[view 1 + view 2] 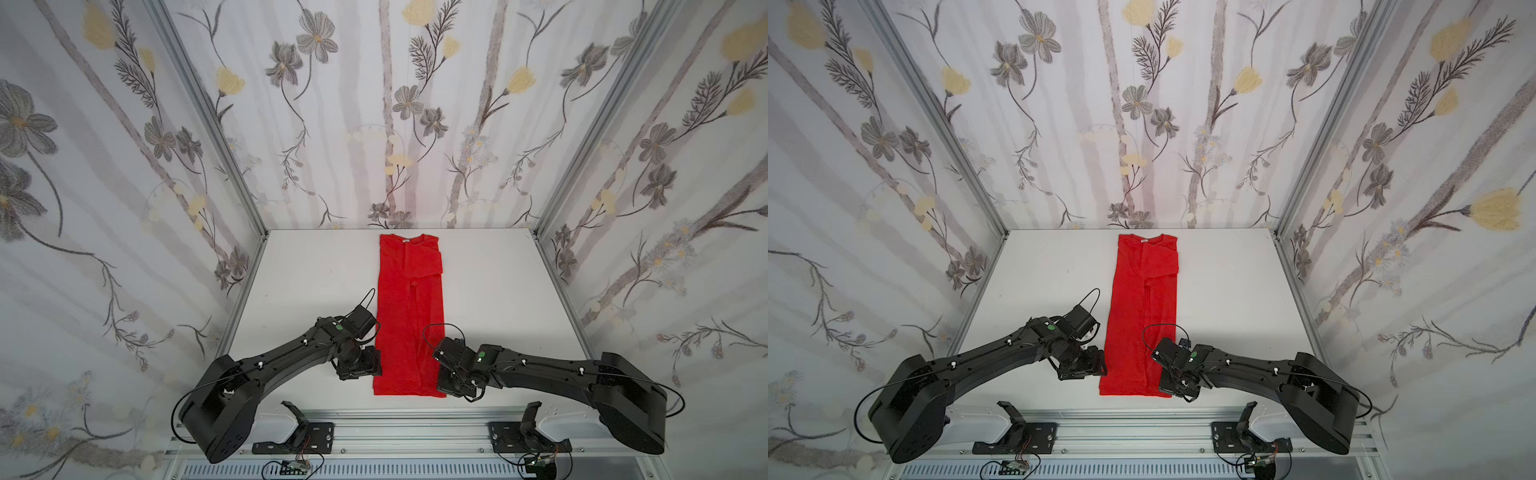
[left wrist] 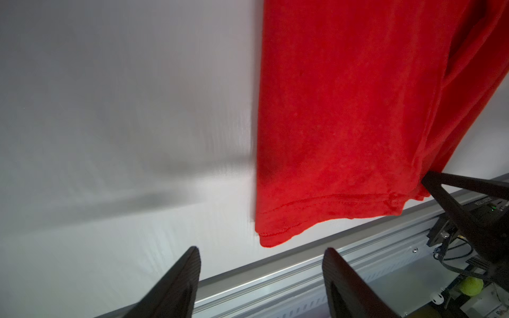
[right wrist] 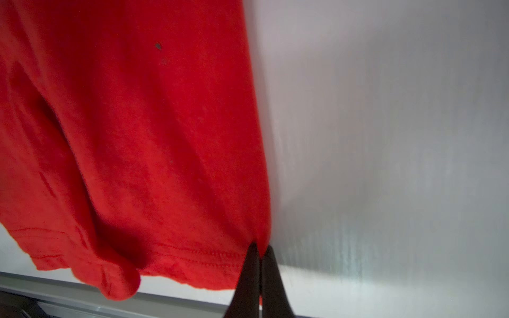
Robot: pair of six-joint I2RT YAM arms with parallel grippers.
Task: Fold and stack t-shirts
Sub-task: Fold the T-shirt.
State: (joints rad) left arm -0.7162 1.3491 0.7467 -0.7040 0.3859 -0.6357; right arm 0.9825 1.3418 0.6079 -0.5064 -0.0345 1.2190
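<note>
My left gripper next grabs the red t-shirt's free near hem corner, opposite my right gripper, to fold the hem toward the collar.
The red t-shirt (image 1: 409, 316) (image 1: 1142, 316) lies on the white table (image 1: 311, 270), folded lengthwise into a long narrow strip. Its collar and small white label (image 1: 405, 240) are at the far end. My left gripper (image 1: 357, 368) (image 1: 1079, 368) hovers beside the strip's near left edge. In the left wrist view it (image 2: 261, 249) is open with nothing between its fingers, just short of the hem corner of the t-shirt (image 2: 344, 124). My right gripper (image 1: 451, 384) (image 1: 1173, 384) (image 3: 260, 246) is shut on the near right hem corner of the t-shirt (image 3: 137, 137).
An aluminium rail (image 1: 382, 415) runs along the table's front edge, with two black brackets (image 1: 299, 428) (image 1: 528, 428) mounted on it. Floral fabric walls (image 1: 124, 166) close in the left, right and far sides. White table surface shows on both sides of the shirt.
</note>
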